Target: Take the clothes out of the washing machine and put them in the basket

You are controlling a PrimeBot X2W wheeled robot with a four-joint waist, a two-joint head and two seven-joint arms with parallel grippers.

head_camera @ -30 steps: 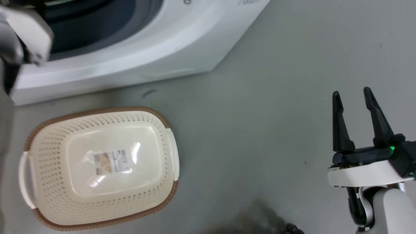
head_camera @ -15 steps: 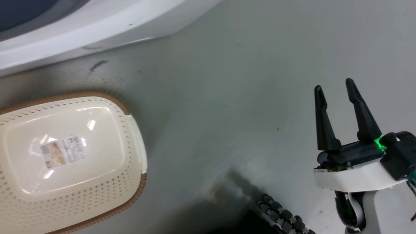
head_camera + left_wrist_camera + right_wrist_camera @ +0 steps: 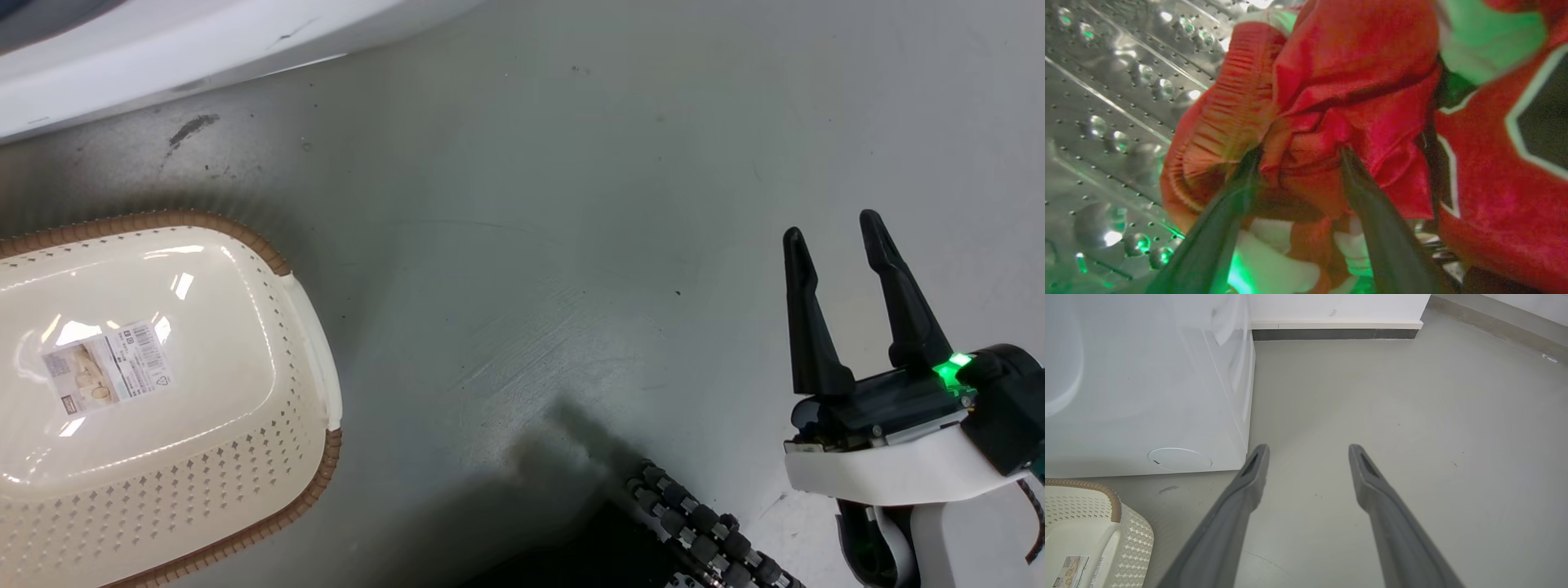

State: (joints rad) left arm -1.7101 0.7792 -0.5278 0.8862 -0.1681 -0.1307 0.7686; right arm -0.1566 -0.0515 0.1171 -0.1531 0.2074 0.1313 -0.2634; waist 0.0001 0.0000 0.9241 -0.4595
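The left gripper grabs the red clothes (image 3: 1355, 81) by their bunched fold (image 3: 1307, 142) next, for the cream basket.
In the left wrist view my left gripper (image 3: 1299, 150) is inside the washing machine's perforated steel drum (image 3: 1106, 102). Its two dark fingers are spread, with a bunched fold of the red clothes (image 3: 1355, 81) between their tips. A red jersey with black-and-white lettering (image 3: 1494, 196) lies to the right. The cream basket (image 3: 245, 237), empty with a paper label on its base, sits on the floor at the head view's left, below the washing machine's white front (image 3: 204, 41). My right gripper (image 3: 833, 229) hovers open and empty over bare floor at the lower right.
Grey floor stretches right of the washing machine (image 3: 1147, 396) to a white wall with a dark skirting (image 3: 1331, 334). The basket's brown rim (image 3: 1094, 486) shows at the right wrist view's lower left. A black roller wheel of my base (image 3: 702, 531) is at the head view's bottom.
The head camera has swung: the washing machine and basket have slid up and left in the picture, and my base wheel has come into view. The right gripper stays open.
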